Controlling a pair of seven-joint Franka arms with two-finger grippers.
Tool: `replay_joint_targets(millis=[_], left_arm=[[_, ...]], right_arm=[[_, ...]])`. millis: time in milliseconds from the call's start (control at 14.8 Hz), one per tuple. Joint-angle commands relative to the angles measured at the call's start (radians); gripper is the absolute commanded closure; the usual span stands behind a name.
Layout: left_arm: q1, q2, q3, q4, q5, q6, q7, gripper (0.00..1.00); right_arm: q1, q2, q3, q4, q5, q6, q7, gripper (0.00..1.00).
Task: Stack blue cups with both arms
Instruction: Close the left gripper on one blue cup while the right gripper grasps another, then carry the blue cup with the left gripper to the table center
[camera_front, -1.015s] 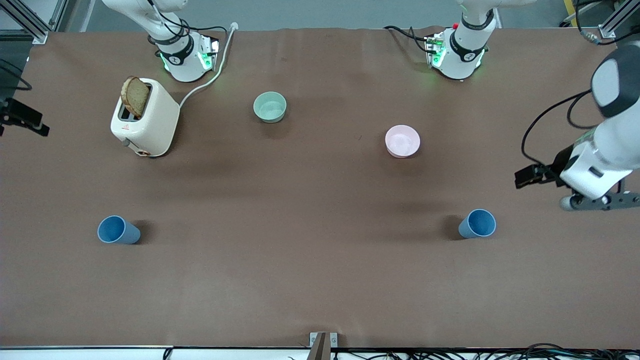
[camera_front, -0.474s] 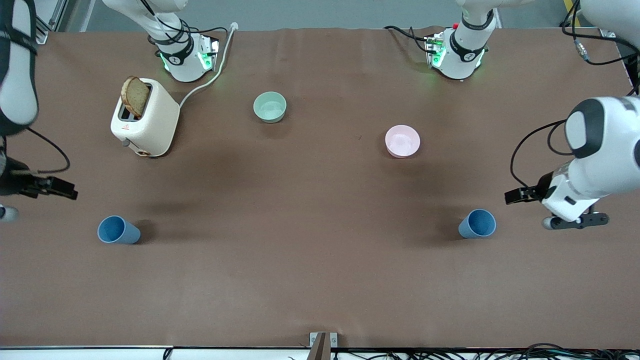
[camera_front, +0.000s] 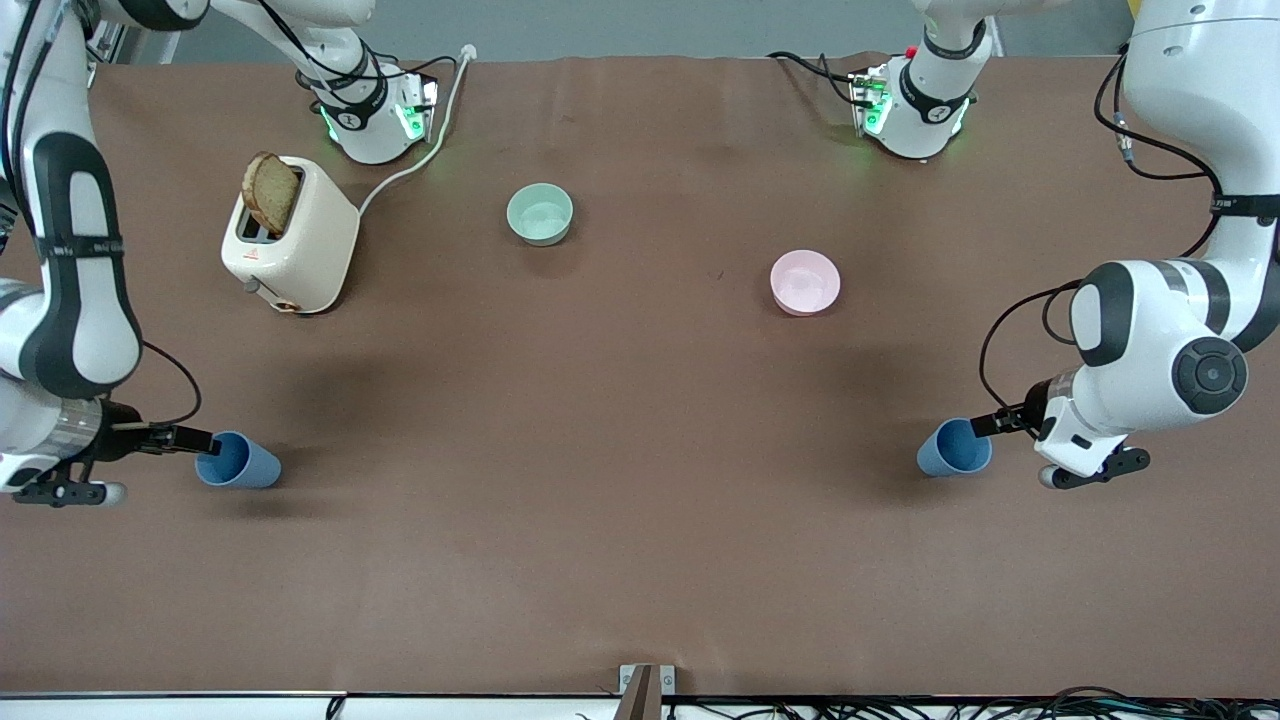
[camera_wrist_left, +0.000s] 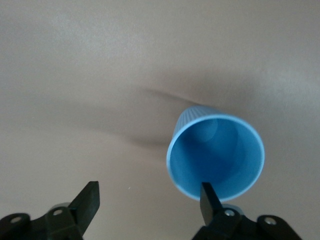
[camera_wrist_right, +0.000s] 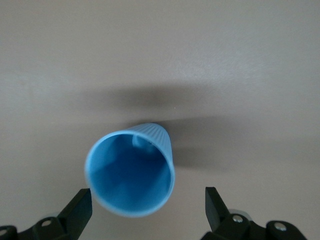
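Note:
The robot's right gripper isn't ready to close yet: only table and the cup's near rim are between its fingers, so it needs to lower about 3 cm first and then close on the blue cup.
Two blue cups stand upright and empty on the brown table, both nearer the front camera than the bowls. One cup (camera_front: 955, 447) is toward the left arm's end, the other cup (camera_front: 237, 460) toward the right arm's end. My left gripper (camera_front: 988, 428) is open, low beside its cup on the table-end side. In the left wrist view the cup (camera_wrist_left: 215, 157) sits off to one side of the gripper (camera_wrist_left: 150, 200), one finger (camera_wrist_left: 209, 202) overlapping its rim. My right gripper (camera_front: 200, 443) is open beside its cup. In the right wrist view the cup (camera_wrist_right: 131, 172) is just ahead of the open gripper (camera_wrist_right: 147, 204).
A cream toaster (camera_front: 295, 240) holding a slice of bread stands near the right arm's base, its cable running to the table's back edge. A pale green bowl (camera_front: 540, 213) and a pink bowl (camera_front: 805, 282) sit mid-table, farther from the front camera than the cups.
Both arms have swung in from the table's ends and come down, each bringing its open gripper right up to its blue cup. The cups have not moved.

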Motion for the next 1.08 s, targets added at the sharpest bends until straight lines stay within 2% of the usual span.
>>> replay_joint_targets(millis=[0, 135, 271, 338, 406, 474, 609, 744, 880, 1015], left_arm=[[-0.001, 0.07, 0.0, 0.067, -0.003, 0.015, -0.025, 0.23], [-0.004, 0.097, 0.001, 0.066, -0.002, 0.062, -0.025, 0.33], [-0.001, 0.117, 0.001, 0.069, 0.003, 0.075, -0.025, 0.52], [-0.001, 0.117, 0.001, 0.069, 0.004, 0.073, -0.025, 0.66], [0.0, 0.115, 0.001, 0.069, 0.004, 0.073, -0.025, 0.8], [0.004, 0.115, 0.001, 0.069, 0.003, 0.075, -0.025, 0.9], [0.008, 0.112, 0.001, 0.067, 0.001, 0.067, -0.028, 1.0], [-0.012, 0.088, 0.0, 0.061, 0.001, 0.058, -0.064, 1.0], [-0.035, 0.055, -0.006, 0.066, 0.004, 0.0, -0.142, 1.0], [-0.088, 0.002, -0.044, 0.067, 0.003, -0.081, -0.266, 1.0]], right_arm=[[-0.03, 0.038, 0.01, 0.019, 0.063, 0.034, -0.055, 0.03], [-0.027, 0.06, 0.01, 0.02, 0.088, 0.043, -0.058, 0.21], [-0.021, 0.069, 0.01, 0.016, 0.092, 0.077, -0.056, 0.78], [-0.019, 0.069, 0.01, 0.016, 0.092, 0.074, -0.058, 0.93], [-0.019, 0.069, 0.01, 0.017, 0.091, 0.074, -0.058, 0.97], [-0.018, 0.066, 0.01, 0.017, 0.091, 0.068, -0.056, 0.97], [-0.01, 0.057, 0.011, 0.019, 0.088, 0.06, -0.058, 0.98], [0.001, 0.022, 0.012, 0.017, 0.077, 0.039, -0.052, 0.98], [0.016, -0.052, 0.008, 0.025, 0.066, -0.068, -0.043, 0.98], [0.036, -0.13, 0.015, 0.029, -0.013, -0.119, 0.028, 0.98]])
